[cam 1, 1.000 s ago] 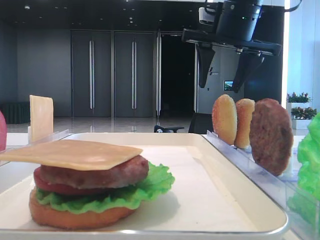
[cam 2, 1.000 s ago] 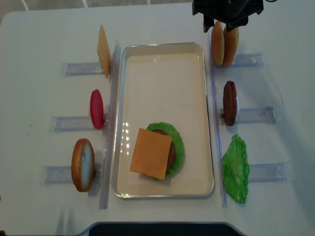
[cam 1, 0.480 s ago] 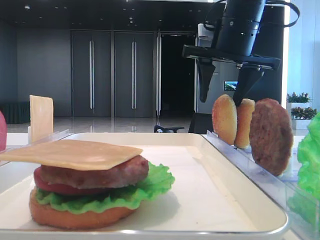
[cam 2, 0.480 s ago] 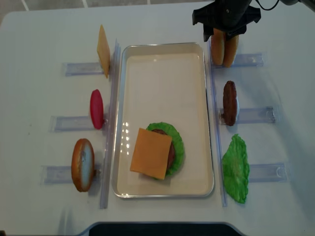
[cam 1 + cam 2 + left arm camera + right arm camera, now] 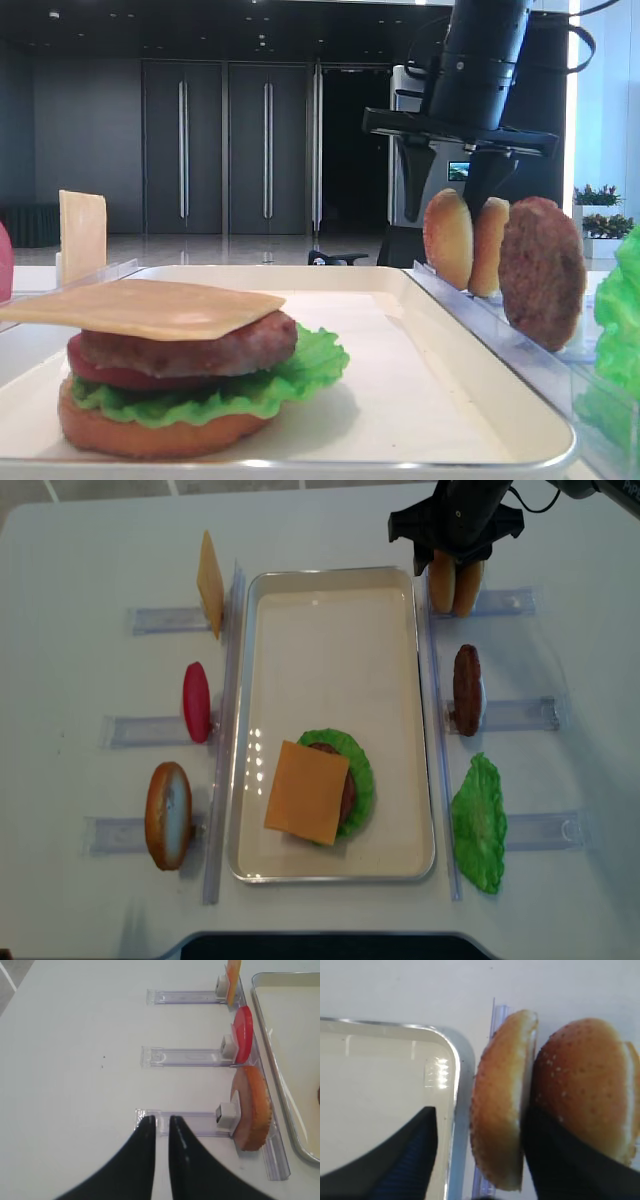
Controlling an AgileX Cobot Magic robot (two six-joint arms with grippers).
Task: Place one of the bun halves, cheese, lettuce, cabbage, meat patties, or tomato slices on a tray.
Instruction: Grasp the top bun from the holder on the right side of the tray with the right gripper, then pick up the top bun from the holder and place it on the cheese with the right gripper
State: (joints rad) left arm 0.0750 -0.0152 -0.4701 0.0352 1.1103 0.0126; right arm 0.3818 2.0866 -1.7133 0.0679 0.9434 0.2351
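Note:
The round side of the domed bun half is wide, so the robot's right gripper should next pinch its narrow upper edge [image 5: 442, 583], which stands up from the rack.
The domed bun half [image 5: 441, 580] [image 5: 449, 238] [image 5: 502, 1105] stands on edge in a clear rack just right of the white tray [image 5: 330, 590], with a smaller, more orange bun half [image 5: 467, 585] leaning on it. My right gripper [image 5: 443, 562] [image 5: 446, 210] [image 5: 481, 1112] straddles the domed bun, open. One finger [image 5: 410, 1160] is over the tray rim, apart from the bun. The other finger [image 5: 560, 1160] sits between the two buns. My left gripper [image 5: 161, 1121] shows only in its wrist view, over a rack end, shut to a thin slit and holding nothing.
On the tray sits a stacked burger topped with cheese [image 5: 308, 792]. Right racks hold a meat patty [image 5: 466, 689] and lettuce [image 5: 479, 823]. Left racks hold a cheese slice [image 5: 209, 582], a tomato slice [image 5: 196, 701] and another bun [image 5: 168, 814].
My right gripper has come down over the domed bun half, and its jaws have narrowed around it. The food has not moved.

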